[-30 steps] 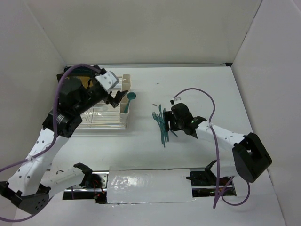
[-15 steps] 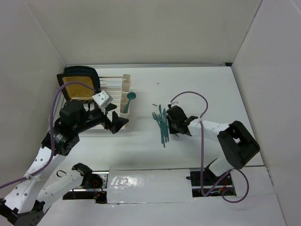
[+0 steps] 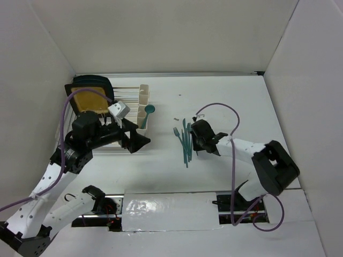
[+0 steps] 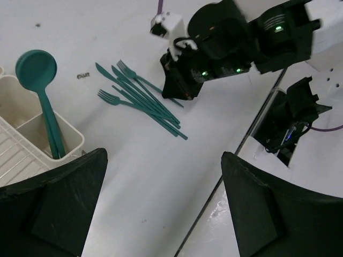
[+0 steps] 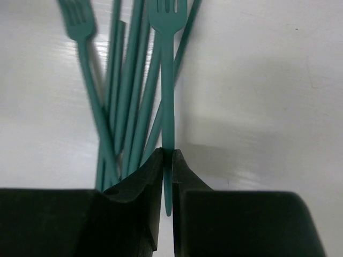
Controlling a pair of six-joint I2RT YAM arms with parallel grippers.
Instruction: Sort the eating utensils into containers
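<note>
The teal fork would come up with the right gripper if the robot lifted it now, because the gripper's fingers pinch the fork's handle near its end from both sides.
A loose pile of teal utensils [image 3: 185, 143] lies on the white table; the left wrist view shows forks and knives [image 4: 142, 101] fanned out. My right gripper [image 5: 167, 155] is down at the pile's right side, shut on the handle of one fork [image 5: 168, 80] whose tines point away from it. Two teal spoons stand in the cream containers [image 3: 143, 101] at the dish rack's right end. In front of the containers hangs my left gripper [image 3: 136, 142], open and holding nothing, its fingers [image 4: 59, 203] wide apart.
A wire dish rack [image 3: 110, 134] sits left of the containers, with a tan-and-black board [image 3: 88, 99] at its back. White walls close in the table on three sides. A shiny white strip [image 3: 171, 209] runs along the near edge between the arm bases.
My right gripper has closed on the fork's handle. The left arm has pulled back from over the containers toward the near side, uncovering the board.
</note>
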